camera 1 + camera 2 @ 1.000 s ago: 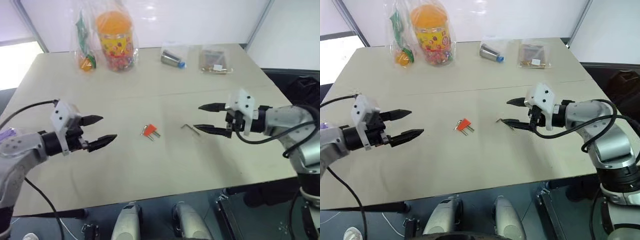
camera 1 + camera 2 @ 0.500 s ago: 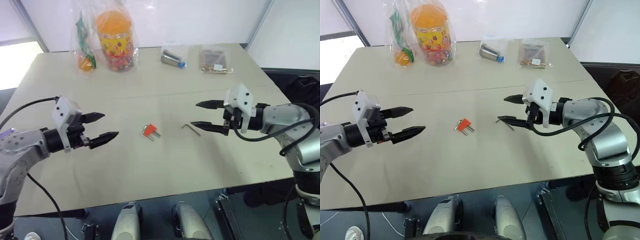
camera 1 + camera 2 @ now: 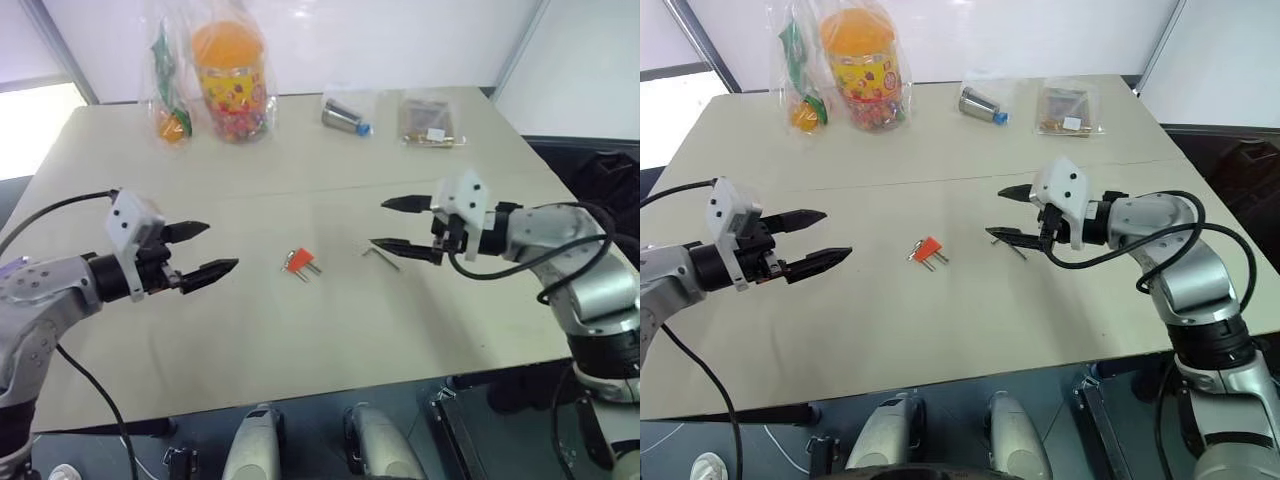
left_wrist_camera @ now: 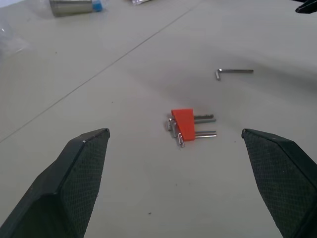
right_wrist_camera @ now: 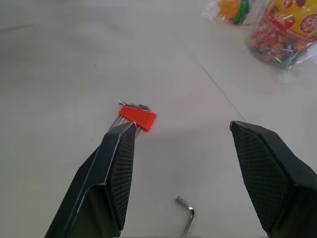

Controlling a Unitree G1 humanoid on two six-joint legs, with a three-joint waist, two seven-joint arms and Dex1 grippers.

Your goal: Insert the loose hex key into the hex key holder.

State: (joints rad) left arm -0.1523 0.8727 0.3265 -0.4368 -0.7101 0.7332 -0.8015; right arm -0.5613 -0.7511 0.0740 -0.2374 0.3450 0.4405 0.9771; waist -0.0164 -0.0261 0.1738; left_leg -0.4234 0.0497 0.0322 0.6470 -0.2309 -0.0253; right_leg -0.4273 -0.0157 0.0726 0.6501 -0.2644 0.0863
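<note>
I need to grab the hex key holder next with my right gripper, and I should take it by its flat red block (image 3: 299,260), because metal keys stick out of it.
The hex key holder (image 3: 298,262), a small red-orange block with thin metal keys sticking out of one side, lies flat near the middle of the beige table (image 3: 300,340). The loose hex key (image 3: 381,257), a thin dark L-shaped rod, lies on the table a short way to its right. My right gripper (image 3: 378,223) hovers open just above and beside the loose hex key, fingers pointing left, nothing between them. My left gripper (image 3: 220,247) hangs open to the left of the holder, fingers pointing right, also empty. The left wrist view shows the holder (image 4: 183,123) and key (image 4: 234,72) ahead.
Along the table's far edge stand a bagged jar with an orange lid (image 3: 232,70), a small bag of orange and green items (image 3: 170,95), a bagged metal cylinder (image 3: 347,117) and a bag of small parts (image 3: 428,122). The table's front edge runs close below both arms.
My right gripper has moved a little to the left, closer over the loose hex key. The left gripper, the holder and the key have stayed in place.
</note>
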